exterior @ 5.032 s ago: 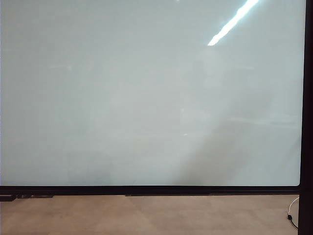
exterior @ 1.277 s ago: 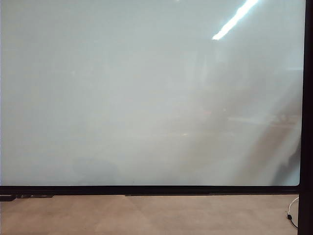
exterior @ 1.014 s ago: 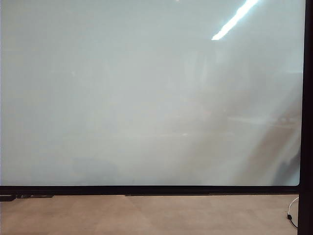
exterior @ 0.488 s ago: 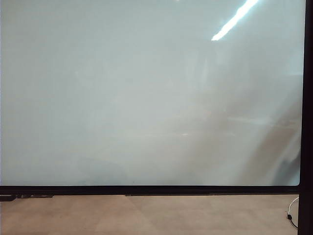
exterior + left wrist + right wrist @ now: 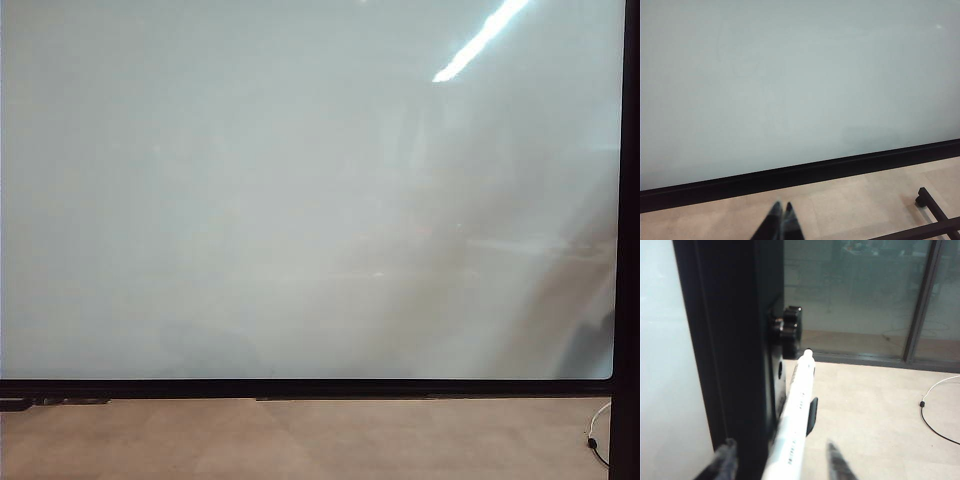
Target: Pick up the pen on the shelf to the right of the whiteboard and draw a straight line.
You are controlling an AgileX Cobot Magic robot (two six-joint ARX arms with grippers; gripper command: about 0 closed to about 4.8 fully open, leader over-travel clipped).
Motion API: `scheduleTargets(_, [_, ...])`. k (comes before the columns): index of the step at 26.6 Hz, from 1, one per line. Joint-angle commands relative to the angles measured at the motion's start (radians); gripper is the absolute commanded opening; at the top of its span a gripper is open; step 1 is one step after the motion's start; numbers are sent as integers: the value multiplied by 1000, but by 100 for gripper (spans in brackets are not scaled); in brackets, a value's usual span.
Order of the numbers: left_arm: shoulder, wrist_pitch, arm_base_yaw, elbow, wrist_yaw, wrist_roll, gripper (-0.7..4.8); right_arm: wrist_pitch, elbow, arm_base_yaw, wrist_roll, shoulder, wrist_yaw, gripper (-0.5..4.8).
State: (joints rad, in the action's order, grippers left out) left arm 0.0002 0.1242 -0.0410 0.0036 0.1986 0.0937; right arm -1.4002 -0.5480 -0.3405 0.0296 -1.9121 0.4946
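Observation:
My right gripper grips the white pen by its body point(image 5: 789, 440) next. This leaves the pen's writing tip point(image 5: 808, 352) free to draw a wavy line on the whiteboard.
The whiteboard point(image 5: 300, 200) fills the exterior view, pale and glossy in a thin black frame, and no line shows on it. Neither gripper appears in that view. In the right wrist view the white pen point(image 5: 795, 420) stands beside the board's black frame point(image 5: 725, 340), held by a small black shelf clip point(image 5: 811, 416). My right gripper point(image 5: 780, 449) is open around the pen's barrel, with a gap on each side of it. In the left wrist view my left gripper point(image 5: 781, 206) is shut and empty, hanging over the floor below the whiteboard point(image 5: 790, 75).
A black knob point(image 5: 790, 325) sticks out of the frame just beyond the pen. Glass partitions point(image 5: 855, 285) stand behind it. A thin cable point(image 5: 935, 405) lies on the beige floor, also seen as a cable point(image 5: 597, 432) at the lower right. A black stand bar point(image 5: 935, 210) crosses the floor.
The dim reflection on the board has drifted toward its lower right corner since the oldest frame. Over the last second it hardly shifts.

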Motion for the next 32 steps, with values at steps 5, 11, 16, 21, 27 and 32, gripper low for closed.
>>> scheduleTargets(5, [0, -6, 1, 4, 5, 4, -5, -16, -11, -1, 3, 5, -3, 209])
scheduleTargets(11, [0, -5, 1, 3, 5, 4, -5, -16, -11, -1, 5, -1, -3, 206])
scheduleTargets(16, [0, -5, 1, 4, 8, 4, -5, -15, -11, 0, 4, -8, 2, 165])
scheduleTargets(21, [0, -5, 1, 3, 8, 3, -5, -15, -11, 0, 5, -8, 2, 165])
scheduleTargets(27, [0, -5, 1, 4, 8, 3, -5, -15, -11, 0, 5, -8, 2, 133])
scheduleTargets(32, [0, -5, 1, 4, 8, 3, -5, -15, -11, 1, 5, -8, 6, 102])
